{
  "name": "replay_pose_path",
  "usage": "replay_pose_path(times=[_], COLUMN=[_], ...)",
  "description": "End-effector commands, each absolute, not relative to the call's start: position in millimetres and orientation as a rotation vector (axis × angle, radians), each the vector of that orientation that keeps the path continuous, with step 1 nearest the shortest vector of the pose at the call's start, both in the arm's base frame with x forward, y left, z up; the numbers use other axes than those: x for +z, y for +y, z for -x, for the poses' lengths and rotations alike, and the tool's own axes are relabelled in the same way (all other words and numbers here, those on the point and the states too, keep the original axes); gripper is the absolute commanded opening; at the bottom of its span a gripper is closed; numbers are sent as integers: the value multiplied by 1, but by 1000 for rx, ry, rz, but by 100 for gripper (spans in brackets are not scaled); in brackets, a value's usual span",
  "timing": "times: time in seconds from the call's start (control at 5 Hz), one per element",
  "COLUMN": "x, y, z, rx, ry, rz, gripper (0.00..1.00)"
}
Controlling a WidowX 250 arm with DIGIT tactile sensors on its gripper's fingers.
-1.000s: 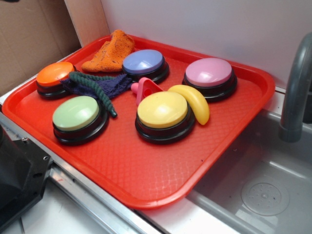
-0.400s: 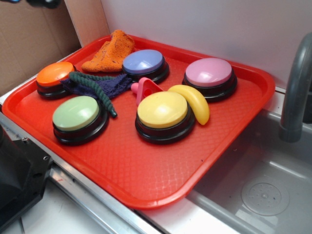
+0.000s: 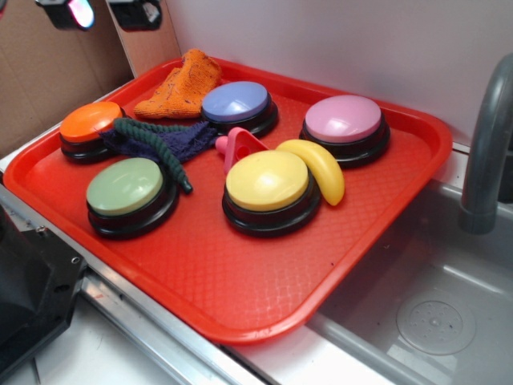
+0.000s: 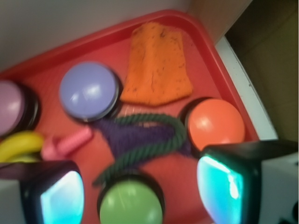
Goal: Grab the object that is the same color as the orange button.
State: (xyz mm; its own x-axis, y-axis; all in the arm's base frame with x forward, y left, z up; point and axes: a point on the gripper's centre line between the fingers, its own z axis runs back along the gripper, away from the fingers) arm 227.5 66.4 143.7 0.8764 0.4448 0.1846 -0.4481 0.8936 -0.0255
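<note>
I will pick out the object matching the orange button (image 3: 90, 123). My gripper will next grab the orange knitted cloth by its raised corner (image 3: 196, 62).
The small orange knitted cloth (image 3: 180, 86) lies in the tray's far left corner, next to the blue button; it also shows at the top of the wrist view (image 4: 156, 65). The orange button (image 3: 90, 123) sits at the tray's left edge and shows in the wrist view (image 4: 216, 123). My gripper (image 3: 103, 14) hangs high at the top left of the exterior view, above and left of the cloth. In the wrist view the gripper (image 4: 140, 196) is open and empty, its fingers (image 4: 226, 184) far apart, with the green button between them far below.
On the red tray (image 3: 240, 281) stand blue (image 3: 235, 103), pink (image 3: 343, 120), yellow (image 3: 267, 182) and green (image 3: 124, 188) buttons. A dark purple-and-green cloth (image 3: 160, 143), a pink toy (image 3: 239, 147) and a banana (image 3: 321, 167) lie among them. A sink and faucet (image 3: 481, 152) are on the right.
My gripper has come down into the exterior view at the top left; one second ago it was out of sight. Nothing on the tray has moved.
</note>
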Motion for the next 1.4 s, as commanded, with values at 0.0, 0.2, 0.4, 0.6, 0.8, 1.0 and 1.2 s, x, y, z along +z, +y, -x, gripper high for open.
replay_pose_path(times=[0.0, 0.2, 0.4, 0.6, 0.8, 1.0, 1.2], x=[113, 98, 80, 64, 54, 48, 43], y=[120, 131, 141, 135, 130, 128, 129], z=[-287, -305, -317, -323, -324, -324, -325], rx=[582, 605, 610, 577, 581, 594, 585], ry=[-352, -378, -381, -367, -361, -348, -318], rz=[-73, -102, -101, -76, -90, -81, -75], gripper=[100, 100, 100, 100, 100, 53, 0])
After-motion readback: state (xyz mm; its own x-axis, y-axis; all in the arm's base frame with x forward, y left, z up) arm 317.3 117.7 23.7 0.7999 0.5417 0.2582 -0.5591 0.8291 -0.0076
